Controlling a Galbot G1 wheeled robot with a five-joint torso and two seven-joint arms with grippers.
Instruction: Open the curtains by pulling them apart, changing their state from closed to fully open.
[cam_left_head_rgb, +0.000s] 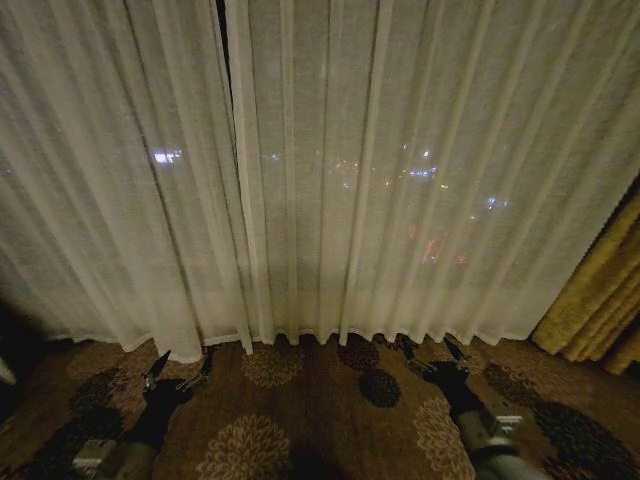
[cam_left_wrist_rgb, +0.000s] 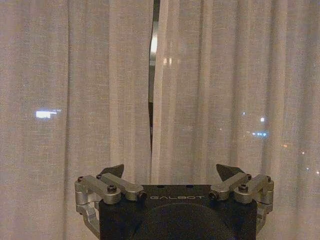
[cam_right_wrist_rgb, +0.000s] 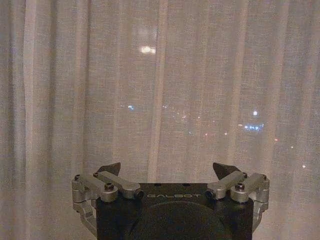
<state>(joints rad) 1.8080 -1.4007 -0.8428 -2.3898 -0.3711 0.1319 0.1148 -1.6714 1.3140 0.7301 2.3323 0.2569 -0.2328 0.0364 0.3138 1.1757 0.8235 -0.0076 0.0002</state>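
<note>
My right gripper pinches a raised pleat (cam_right_wrist_rgb: 157, 125) next, since it stands out from the sheer curtain while the fabric (cam_right_wrist_rgb: 187, 145) beside the pleat hangs slack.
Two sheer off-white curtains hang closed to the floor, the left panel (cam_left_head_rgb: 110, 180) and the right panel (cam_left_head_rgb: 430, 170) meeting at a narrow dark slit near the top centre-left. City lights glow through the fabric. My left gripper (cam_left_head_rgb: 180, 372) is low at the lower left, open, short of the left panel's hem. My right gripper (cam_left_head_rgb: 432, 356) is low at the lower right, open, just before the right panel's hem. In the left wrist view the open left gripper (cam_left_wrist_rgb: 170, 172) faces the slit between the panels (cam_left_wrist_rgb: 151, 100). The right wrist view has the open right gripper (cam_right_wrist_rgb: 167, 170) facing the pleated curtain (cam_right_wrist_rgb: 160, 85).
A thick golden-yellow drape (cam_left_head_rgb: 600, 300) hangs at the far right. Dark patterned carpet (cam_left_head_rgb: 300, 400) with flower motifs covers the floor between me and the curtains.
</note>
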